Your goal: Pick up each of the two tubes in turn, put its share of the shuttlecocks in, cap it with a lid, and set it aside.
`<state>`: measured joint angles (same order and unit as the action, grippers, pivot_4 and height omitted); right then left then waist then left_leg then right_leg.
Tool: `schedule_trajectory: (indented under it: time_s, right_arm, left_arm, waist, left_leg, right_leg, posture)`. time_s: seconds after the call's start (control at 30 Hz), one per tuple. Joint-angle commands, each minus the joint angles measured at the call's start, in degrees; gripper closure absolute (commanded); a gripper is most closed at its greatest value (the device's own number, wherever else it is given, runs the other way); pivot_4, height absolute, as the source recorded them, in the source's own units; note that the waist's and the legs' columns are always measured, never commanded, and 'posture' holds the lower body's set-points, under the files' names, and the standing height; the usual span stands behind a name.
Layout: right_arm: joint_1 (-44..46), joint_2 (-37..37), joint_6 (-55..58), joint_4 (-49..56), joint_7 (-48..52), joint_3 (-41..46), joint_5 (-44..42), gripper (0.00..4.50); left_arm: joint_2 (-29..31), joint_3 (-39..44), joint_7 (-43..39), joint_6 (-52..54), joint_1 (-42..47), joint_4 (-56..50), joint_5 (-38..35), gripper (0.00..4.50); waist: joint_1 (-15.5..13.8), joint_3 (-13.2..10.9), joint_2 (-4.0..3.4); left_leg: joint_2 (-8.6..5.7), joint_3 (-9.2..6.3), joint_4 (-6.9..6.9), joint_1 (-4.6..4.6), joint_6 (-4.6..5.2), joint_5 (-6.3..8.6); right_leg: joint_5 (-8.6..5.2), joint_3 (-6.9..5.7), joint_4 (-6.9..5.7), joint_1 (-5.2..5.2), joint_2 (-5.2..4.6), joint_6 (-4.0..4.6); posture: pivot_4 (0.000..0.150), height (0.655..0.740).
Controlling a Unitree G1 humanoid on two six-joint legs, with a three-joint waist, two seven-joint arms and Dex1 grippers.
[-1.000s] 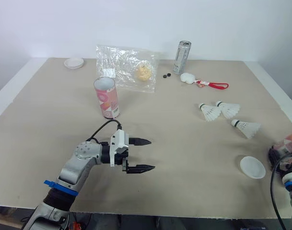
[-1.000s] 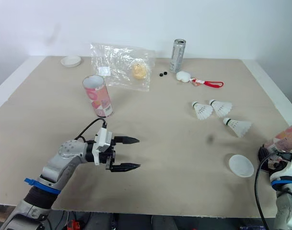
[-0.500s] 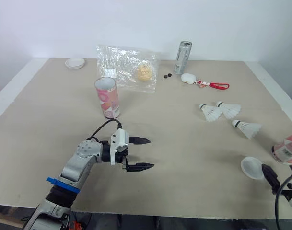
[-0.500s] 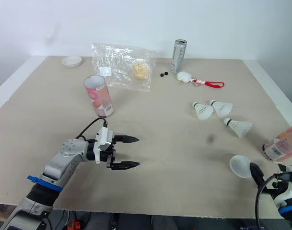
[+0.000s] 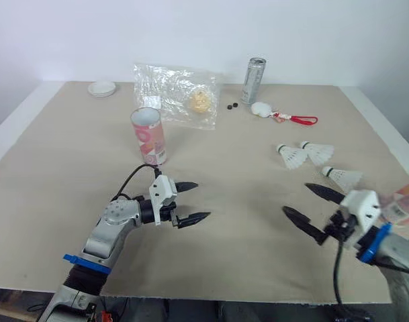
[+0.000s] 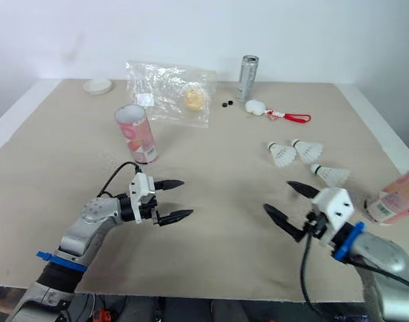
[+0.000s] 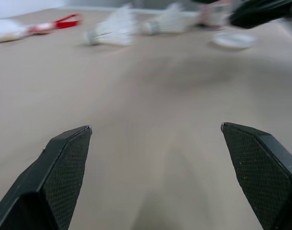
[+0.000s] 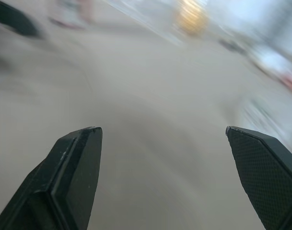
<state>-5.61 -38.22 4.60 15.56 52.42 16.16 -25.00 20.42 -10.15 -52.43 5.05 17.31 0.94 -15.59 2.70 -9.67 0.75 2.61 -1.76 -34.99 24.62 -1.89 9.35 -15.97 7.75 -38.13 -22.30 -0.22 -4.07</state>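
Note:
My right gripper grabs the shuttlecock by its feather skirt (image 5: pixel 348 179) next, leaving the white shuttlecock's cork end (image 5: pixel 327 171) free to enter the pink tube.
A pink tube (image 5: pixel 148 136) stands upright and uncapped at the table's left middle. A second pink tube (image 6: pixel 392 199) stands near the right edge. Three white shuttlecocks (image 5: pixel 293 155) (image 5: pixel 318 152) (image 5: pixel 344 178) lie to the right of centre. One white lid (image 5: pixel 101 88) rests at the far left corner. Another white lid (image 7: pixel 233 40) lies near the right tube. My left gripper (image 5: pixel 202 200) hovers open and empty in front of the left tube. My right gripper (image 5: pixel 295 198) is open and empty, just in front of the nearest shuttlecock.
At the back lie a clear plastic bag (image 5: pixel 177 94) holding something yellowish, a metal can (image 5: pixel 254 80), two small black bits (image 5: pixel 231 105) and a white charm on a red strap (image 5: pixel 278 113).
My right arm has swung from the front right corner, beside the right tube, leftward over the table. My left gripper has shifted slightly farther from me, still open.

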Motion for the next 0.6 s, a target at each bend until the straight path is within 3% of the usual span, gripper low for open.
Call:
schedule_trajectory:
  time_s: [0.03, 0.33, 0.6]
  right_arm:
    - [5.7, -0.2, -3.3, -5.1, 6.1, -4.7, 0.3, 0.07]
    - [26.8, 5.4, 4.3, -19.3, 15.5, -15.0, -3.5, 0.07]
    - [34.0, 9.5, 1.5, -25.4, 15.7, -18.1, 0.8, 0.07]
  left_arm:
    - [-0.6, 2.8, 5.8, 1.0, -1.3, -3.2, 0.9, 0.0]
    - [-3.9, 8.7, 22.4, 5.9, -5.5, -7.2, 3.5, 0.0]
    - [-7.8, 14.3, 37.0, 9.4, -5.8, -6.5, 6.3, 0.0]
  waist:
    - [-0.2, 0.0, 0.02]
    - [0.0, -0.1, 0.1]
    - [0.0, -0.1, 0.11]
  left_leg:
    - [-0.02, -0.03, 0.0, 0.04, -0.02, 0.01]
    - [0.01, -0.1, 0.0, 0.03, -0.07, 0.06]
    - [0.0, -0.13, -0.05, 0.05, -0.07, 0.04]
  right_leg:
    - [-0.03, -0.02, 0.0, -0.01, -0.01, -0.03]
    - [0.03, -0.07, -0.01, 0.0, 0.03, 0.01]
    - [0.07, -0.09, -0.01, 0.0, 0.03, -0.04]
  posture:
    - [0.15, 0.74]
    - [0.15, 0.74]
    - [0.15, 0.74]
